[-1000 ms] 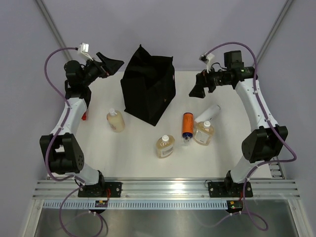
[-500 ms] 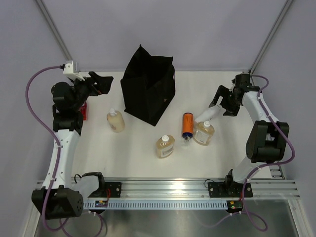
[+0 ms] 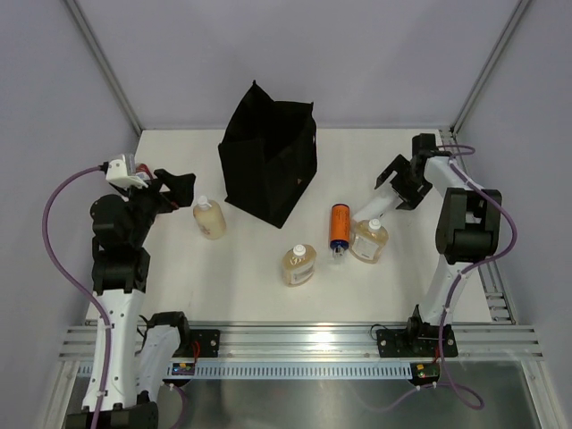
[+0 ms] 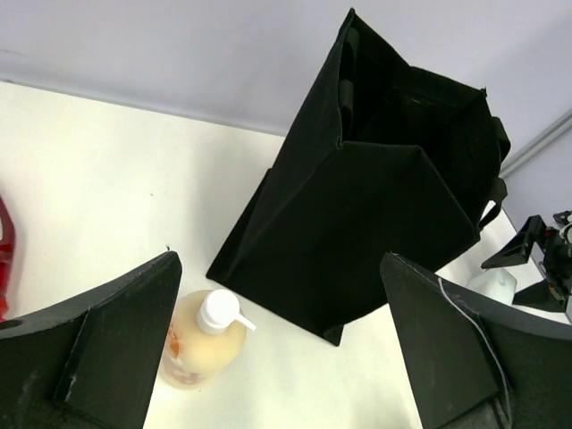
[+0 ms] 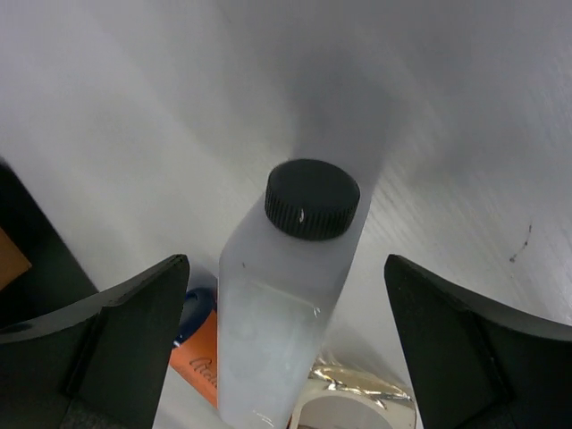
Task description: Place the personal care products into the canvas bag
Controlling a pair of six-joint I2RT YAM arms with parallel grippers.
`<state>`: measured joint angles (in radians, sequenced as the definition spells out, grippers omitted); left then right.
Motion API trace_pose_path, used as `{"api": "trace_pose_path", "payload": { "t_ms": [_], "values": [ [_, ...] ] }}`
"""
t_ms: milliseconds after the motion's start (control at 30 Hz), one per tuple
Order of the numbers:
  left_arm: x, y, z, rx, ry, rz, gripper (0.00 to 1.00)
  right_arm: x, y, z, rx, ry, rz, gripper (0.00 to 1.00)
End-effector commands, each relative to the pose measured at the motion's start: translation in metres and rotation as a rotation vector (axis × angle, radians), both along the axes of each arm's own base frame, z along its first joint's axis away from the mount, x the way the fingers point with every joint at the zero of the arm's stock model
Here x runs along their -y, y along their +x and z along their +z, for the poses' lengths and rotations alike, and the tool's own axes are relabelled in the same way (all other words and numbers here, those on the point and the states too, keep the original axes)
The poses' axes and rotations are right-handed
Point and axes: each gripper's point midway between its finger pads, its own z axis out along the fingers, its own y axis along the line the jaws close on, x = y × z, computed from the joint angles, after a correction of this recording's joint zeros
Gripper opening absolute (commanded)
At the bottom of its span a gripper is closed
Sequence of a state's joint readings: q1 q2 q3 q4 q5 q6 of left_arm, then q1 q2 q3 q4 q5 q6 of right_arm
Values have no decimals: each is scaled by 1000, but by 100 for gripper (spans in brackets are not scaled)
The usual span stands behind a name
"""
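My right gripper should next grab the frosted bottle by its body near the cap (image 3: 384,198). The bottle's base then stays free to go into the bag (image 3: 268,165).
The black canvas bag (image 3: 268,165) stands open at the table's back middle and also shows in the left wrist view (image 4: 384,206). One amber bottle (image 3: 210,219) stands left of it, two more (image 3: 299,265) (image 3: 369,239) sit in front, and an orange cylinder bottle (image 3: 340,228) lies between them. My left gripper (image 3: 172,189) is open and empty, just left of the left amber bottle (image 4: 201,340). My right gripper (image 3: 396,186) is open, straddling a frosted silver-white bottle (image 5: 286,304) with a black cap. The red container (image 4: 4,259) shows at the left edge. No white tube shows.
The orange bottle (image 5: 201,353) and an amber bottle's cap (image 5: 357,407) lie close under the frosted bottle. Metal frame posts (image 3: 103,67) rise at the back corners. A rail (image 3: 295,340) runs along the near edge.
My left gripper has swung across from beside the bag top to the left amber bottle. My right gripper has moved right, then settled over the frosted bottle. No product has moved.
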<state>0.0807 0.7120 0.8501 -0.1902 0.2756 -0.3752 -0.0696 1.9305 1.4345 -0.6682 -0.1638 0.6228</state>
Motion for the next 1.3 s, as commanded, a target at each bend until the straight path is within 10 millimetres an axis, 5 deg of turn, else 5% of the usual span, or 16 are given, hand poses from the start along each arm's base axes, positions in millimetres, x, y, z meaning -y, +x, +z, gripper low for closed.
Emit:
{"api": "trace_pose_path", "payload": {
  "t_ms": [0, 133, 167, 267, 467, 633, 733, 867, 1000, 1267],
  "values": [
    [-11, -7, -6, -15, 21, 59, 99, -2, 28, 12, 51, -80, -42, 99],
    [-10, -14, -12, -22, -6, 65, 99, -13, 44, 14, 69, -156, -15, 100],
    [-10, -15, -12, -19, -10, 67, 99, -16, 43, 0, 25, -173, 6, 99],
    [-8, -16, -14, -31, -19, 61, 99, -18, 34, -19, -79, -250, 46, 99],
    [-6, -18, -15, -47, -7, 43, 99, -15, 11, -24, -124, -270, 94, 98],
    [-2, -17, -20, -51, -20, 26, 99, -20, 6, -30, -141, -232, 109, 84],
    [-2, -16, -17, -49, -18, 20, 99, -25, 12, -29, -120, -207, 112, 65],
    [1, -17, -18, -56, -16, 4, 99, -22, 22, -17, -77, -139, 93, 35],
    [4, -20, -30, -91, -22, -15, 99, 9, 41, 8, 34, -21, 15, 1],
    [4, -21, -30, -82, -21, -11, 99, 5, 63, 81, 281, 250, 87, 0]
  ]
}}
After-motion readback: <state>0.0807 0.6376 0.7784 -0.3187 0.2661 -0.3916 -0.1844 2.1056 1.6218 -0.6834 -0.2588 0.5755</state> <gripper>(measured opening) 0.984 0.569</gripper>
